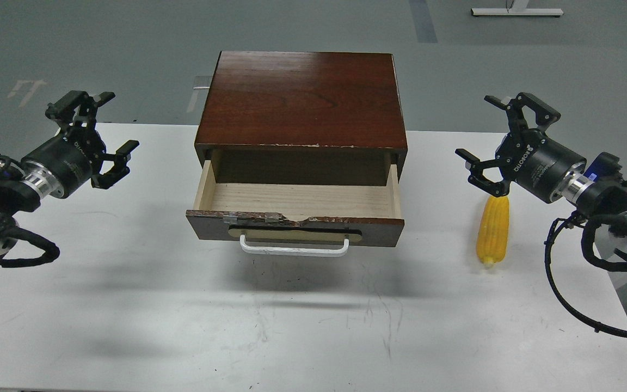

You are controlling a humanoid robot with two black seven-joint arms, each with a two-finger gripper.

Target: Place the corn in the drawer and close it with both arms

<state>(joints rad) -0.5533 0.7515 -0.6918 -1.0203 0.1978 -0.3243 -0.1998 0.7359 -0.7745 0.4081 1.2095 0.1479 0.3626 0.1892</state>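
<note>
The right gripper grabs the corn by its thick end (497, 210) next, to put the corn in the open drawer (297, 200).
The yellow corn (493, 230) lies on the white table (313, 326) to the right of the cabinet, its blunt stalk end toward me. The drawer (297, 200) is pulled out of the dark wooden cabinet (302, 98); its pale wood inside holds nothing and its white bar handle (293, 247) faces me. My right gripper (489, 139) hangs open just above the corn's far end, holding nothing. Far to the left of the drawer my left gripper (102, 128) is open too, also with nothing between its fingers.
The table's right edge runs close behind my right arm (607, 218). Grey floor lies beyond the table, with a white desk foot (515, 11) at the far top right.
</note>
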